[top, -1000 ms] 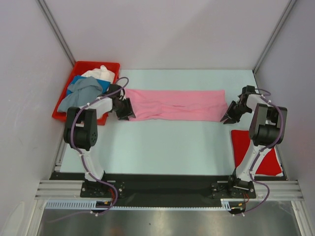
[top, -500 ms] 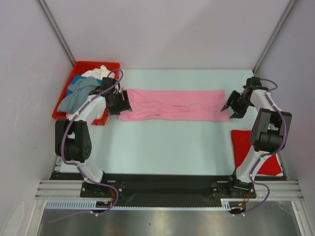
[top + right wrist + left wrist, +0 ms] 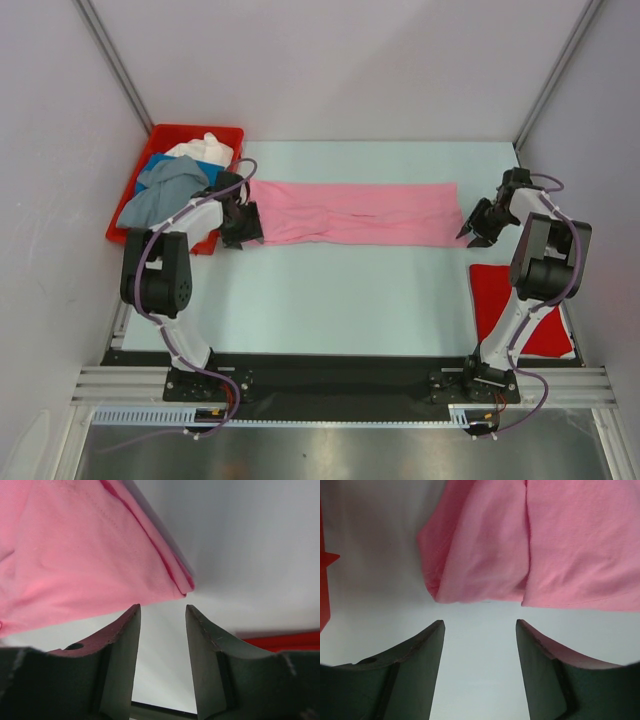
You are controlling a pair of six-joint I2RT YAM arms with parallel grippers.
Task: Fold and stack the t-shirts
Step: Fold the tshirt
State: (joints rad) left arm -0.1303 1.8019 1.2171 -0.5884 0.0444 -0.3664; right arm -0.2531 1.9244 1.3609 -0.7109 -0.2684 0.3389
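Observation:
The pink t-shirt's near corner [image 3: 252, 242] [image 3: 452, 591] is beside the red bin. My left gripper should pick it up next, so the t-shirt can be turned for folding.
A light pink t-shirt [image 3: 352, 213] lies folded into a long band across the far part of the table. My left gripper [image 3: 243, 226] sits at its left end, open, with bare table between its jaws and the pink cloth [image 3: 520, 550] just ahead of the tips [image 3: 479, 622]. At the band's right end my right gripper [image 3: 472, 231] is open too, its tips [image 3: 162, 607] just short of the shirt's corner [image 3: 90, 560]. A folded red t-shirt [image 3: 515, 310] lies at the near right. Grey-blue, blue and white t-shirts [image 3: 170, 185] are heaped in the red bin.
The red plastic bin [image 3: 123, 235] stands at the far left, close beside my left arm. Grey walls and slanted frame posts enclose the table. A black rail runs along the near edge by the arm bases.
Both grippers have let go of the pink shirt's ends and drawn slightly back. The band lies as it did before. The left arm's elbow swung out and back.

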